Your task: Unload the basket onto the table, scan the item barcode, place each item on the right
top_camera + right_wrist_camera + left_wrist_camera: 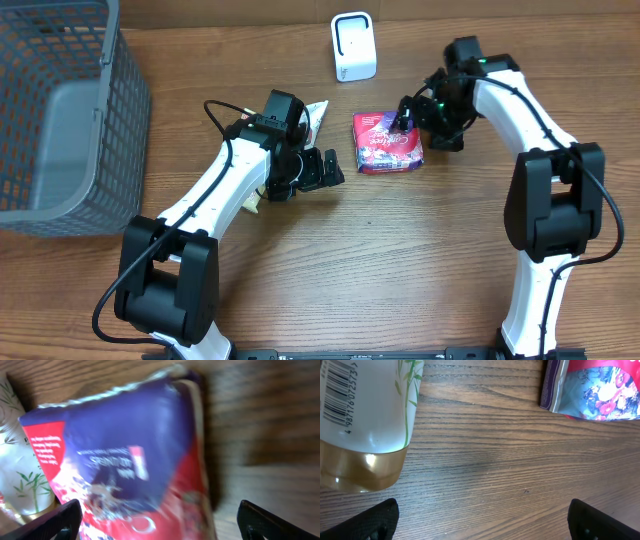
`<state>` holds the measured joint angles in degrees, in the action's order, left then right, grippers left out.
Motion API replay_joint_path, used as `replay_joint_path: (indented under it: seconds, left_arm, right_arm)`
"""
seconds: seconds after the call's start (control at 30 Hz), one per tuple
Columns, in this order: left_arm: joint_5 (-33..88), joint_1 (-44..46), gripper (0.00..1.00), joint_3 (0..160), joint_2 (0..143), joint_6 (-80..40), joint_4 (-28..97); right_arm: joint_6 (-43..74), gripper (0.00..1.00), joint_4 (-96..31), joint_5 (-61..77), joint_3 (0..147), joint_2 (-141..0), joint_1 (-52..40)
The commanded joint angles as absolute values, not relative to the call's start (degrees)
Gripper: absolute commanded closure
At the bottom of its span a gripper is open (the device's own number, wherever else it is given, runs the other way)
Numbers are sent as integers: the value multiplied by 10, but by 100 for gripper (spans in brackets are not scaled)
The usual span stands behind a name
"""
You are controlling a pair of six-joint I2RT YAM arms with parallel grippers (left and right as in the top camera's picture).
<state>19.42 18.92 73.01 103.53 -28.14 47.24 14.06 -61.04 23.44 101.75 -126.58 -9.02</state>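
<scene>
My right gripper is to grab the red and purple packet by its middle [391,144] next, so it can be carried over to the right side of the table.
A red and purple packet [387,143] lies flat on the table below the white scanner [353,47]. My right gripper [408,112] hovers at the packet's far right corner. In the right wrist view its fingers [55,520] stand wide apart and open, with the blurred packet [135,460] lying between them. A white bottle with bamboo print [313,115] lies under my left arm; its barcode [337,390] faces up in the left wrist view. My left gripper [322,170] is open over bare wood, just in front of that bottle [370,415].
A grey plastic basket [60,110] fills the far left of the table. The red packet's corner [600,390] shows at the top right of the left wrist view. Bare wood lies along the front of the table.
</scene>
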Motion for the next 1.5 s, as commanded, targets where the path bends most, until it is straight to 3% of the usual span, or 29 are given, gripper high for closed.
replay_joint_path:
  seconds: [0.0, 0.2, 0.27, 0.33, 0.37, 0.43, 0.73, 1.13, 1.47]
  left_arm:
    - [188, 192, 0, 733, 1042, -270, 474]
    - [189, 192, 0, 733, 1042, -270, 473]
    - [189, 192, 0, 733, 1042, -270, 474]
    - [189, 191, 0, 733, 1042, -270, 473]
    - [189, 191, 0, 733, 1042, -270, 473]
    - [189, 191, 0, 733, 1042, -270, 473]
    - [188, 192, 0, 733, 1042, -270, 473]
    - [188, 192, 0, 733, 1042, -270, 473]
    - [189, 191, 0, 733, 1042, -270, 473]
  right_arm:
    - [124, 2, -600, 215, 1005, -1255, -105]
    - [127, 20, -566, 214, 959, -1255, -126]
    - [135, 31, -558, 215, 949, -1255, -128]
    - [135, 50, -559, 215, 948, -1255, -128]
    - [137, 74, -559, 222, 951, -1255, -128]
    - [138, 96, -564, 237, 967, -1255, -127]
    - [197, 96, -561, 238, 1093, -1255, -126]
    - [395, 96, -277, 230, 1128, -1255, -134]
    - [425, 96, -167, 150, 1128, -1313, -173]
